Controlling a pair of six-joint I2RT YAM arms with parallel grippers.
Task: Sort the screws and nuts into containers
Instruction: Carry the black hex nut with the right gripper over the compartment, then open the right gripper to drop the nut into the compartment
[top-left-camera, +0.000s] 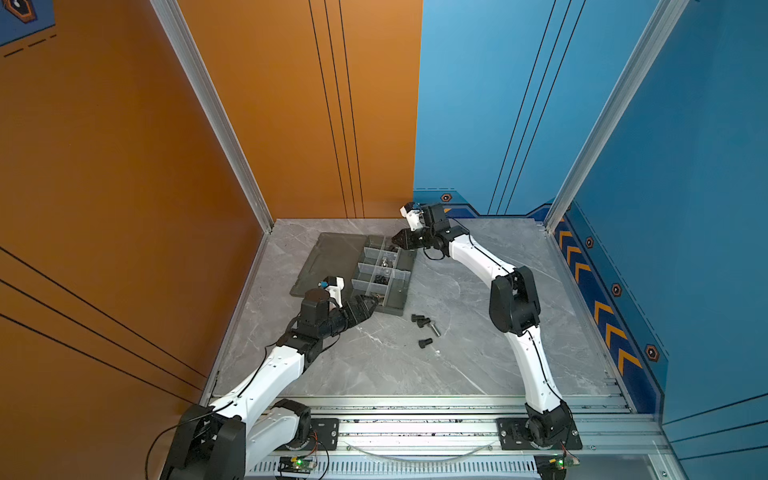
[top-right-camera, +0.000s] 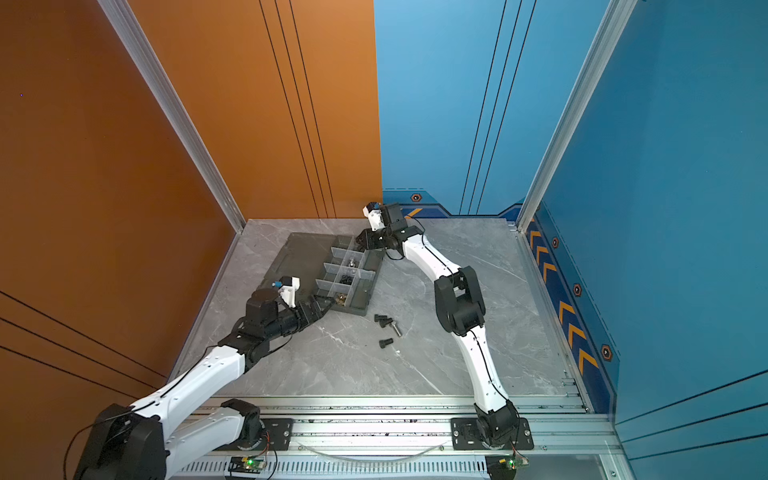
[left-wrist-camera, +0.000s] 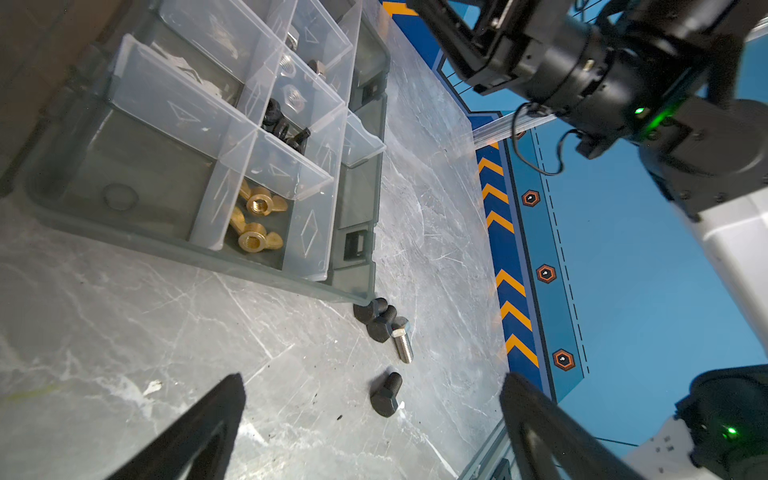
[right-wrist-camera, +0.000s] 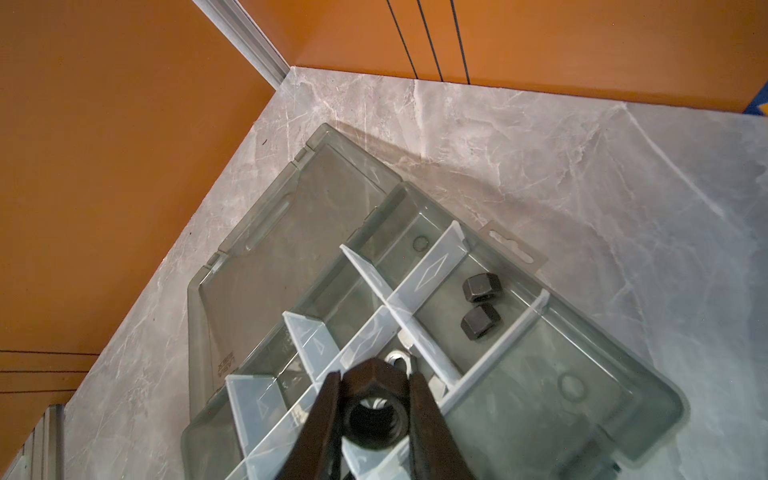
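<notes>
The nut is high up beside the cell of the two black nuts, and it would miss that cell if I let go now. I need to lower the nut about 6 cm and move it about 4 cm outward before I open my right gripper.
The dark grey organizer tray (top-left-camera: 392, 308) (left-wrist-camera: 166, 245) (right-wrist-camera: 648, 415) lies open at the back of the table. My right gripper (top-left-camera: 395, 240) (right-wrist-camera: 373, 375) hovers over its far cells, shut on a black hex nut (right-wrist-camera: 374, 390). Two black nuts (right-wrist-camera: 481, 286) lie in a far cell. Brass winged nuts (left-wrist-camera: 259, 203), black screws (left-wrist-camera: 282, 129) and silver nuts (left-wrist-camera: 293, 97) fill other cells. My left gripper (top-left-camera: 372, 305) (left-wrist-camera: 372, 384) stands open and empty at the tray's near end. On the table lie three black screws (top-left-camera: 424, 343) (left-wrist-camera: 386, 395) and one silver screw (top-left-camera: 434, 329) (left-wrist-camera: 403, 340).
The tray's flat lid (top-left-camera: 328, 257) lies open to its left, near the orange wall (top-left-camera: 124, 166). The blue wall (top-left-camera: 685, 208) borders the table on the right. An aluminium rail (top-left-camera: 415, 424) runs along the front edge.
</notes>
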